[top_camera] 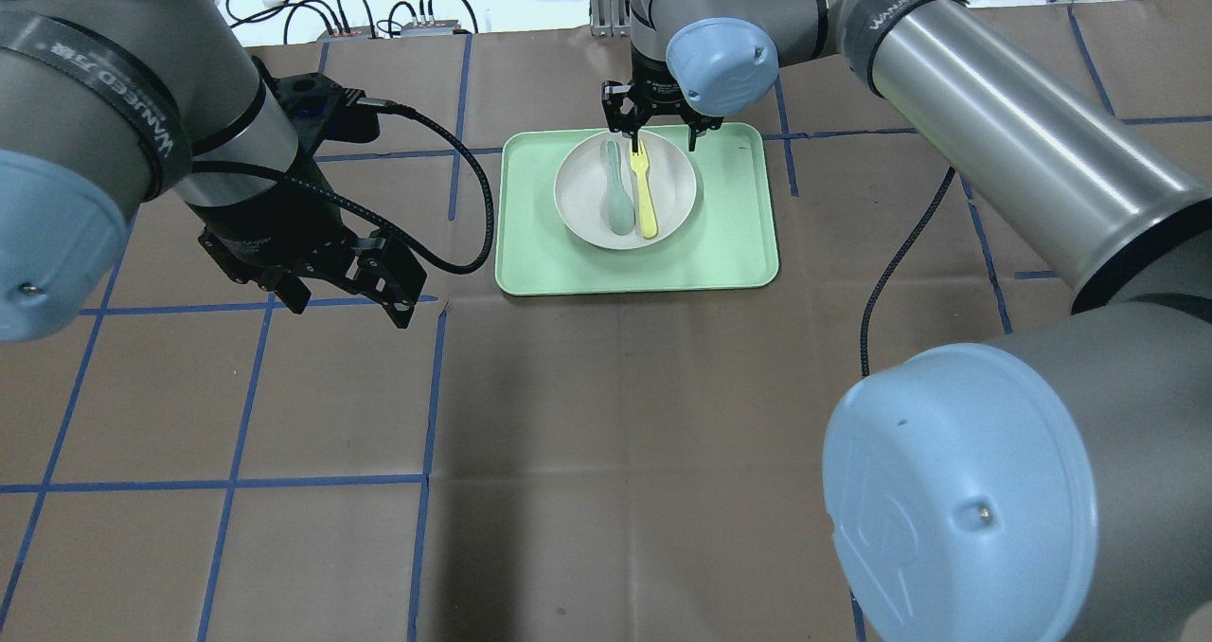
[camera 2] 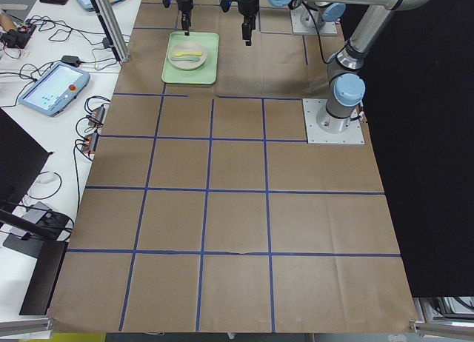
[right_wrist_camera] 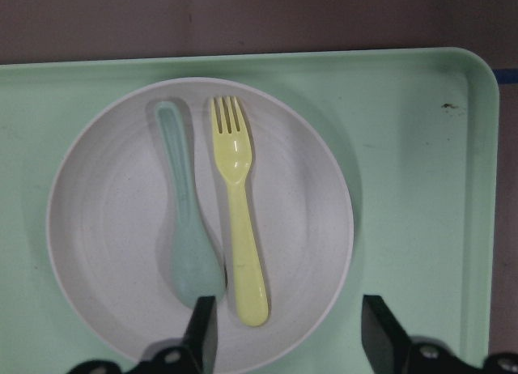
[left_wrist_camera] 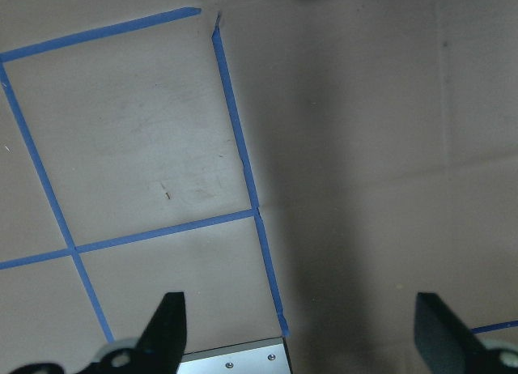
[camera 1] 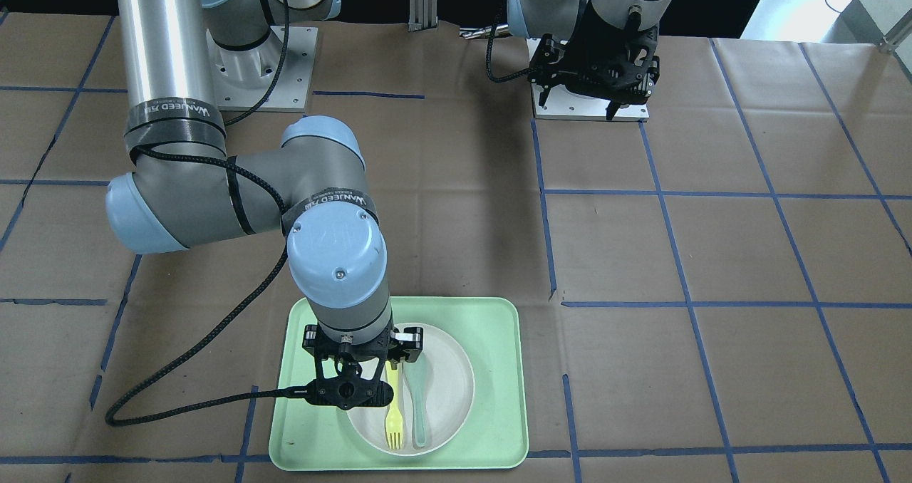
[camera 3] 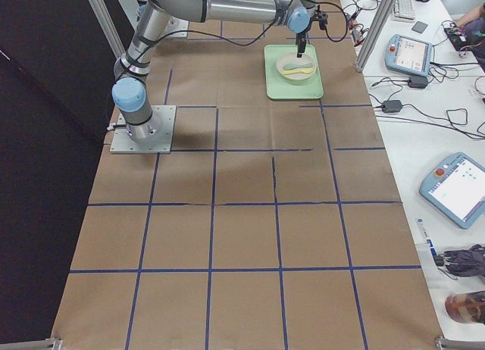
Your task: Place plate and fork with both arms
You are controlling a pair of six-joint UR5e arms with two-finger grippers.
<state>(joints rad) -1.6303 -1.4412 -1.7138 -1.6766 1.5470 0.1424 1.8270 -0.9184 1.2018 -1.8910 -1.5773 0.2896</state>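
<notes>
I should next grab the yellow fork by its handle [right_wrist_camera: 247, 269] with my right gripper to place it beside the plate.
The off-white plate [top_camera: 677, 187] lies on a mint-green tray [top_camera: 739, 225]. The pale-yellow fork [top_camera: 645, 192] lies flat in the plate, next to a grey-green spoon [top_camera: 617, 197]. My right gripper [top_camera: 663, 135] hangs open and empty just above the plate's far rim. In the right wrist view its open fingers [right_wrist_camera: 202, 333] straddle the fork's handle end [right_wrist_camera: 239, 212] above the plate [right_wrist_camera: 307, 196]. In the front view it [camera 1: 356, 369] covers the fork's handle [camera 1: 394, 412]. My left gripper [top_camera: 346, 301] is open and empty over bare table, to the tray's left; the left wrist view [left_wrist_camera: 303, 333] shows mostly paper.
Brown paper with blue tape lines [top_camera: 426, 386] covers the table. The right arm's black cable [camera 1: 199, 390] loops beside the tray [camera 1: 491, 340]. The arm bases [camera 1: 591, 105] stand at the robot's side. Tablets and cables lie on side benches [camera 3: 455, 183].
</notes>
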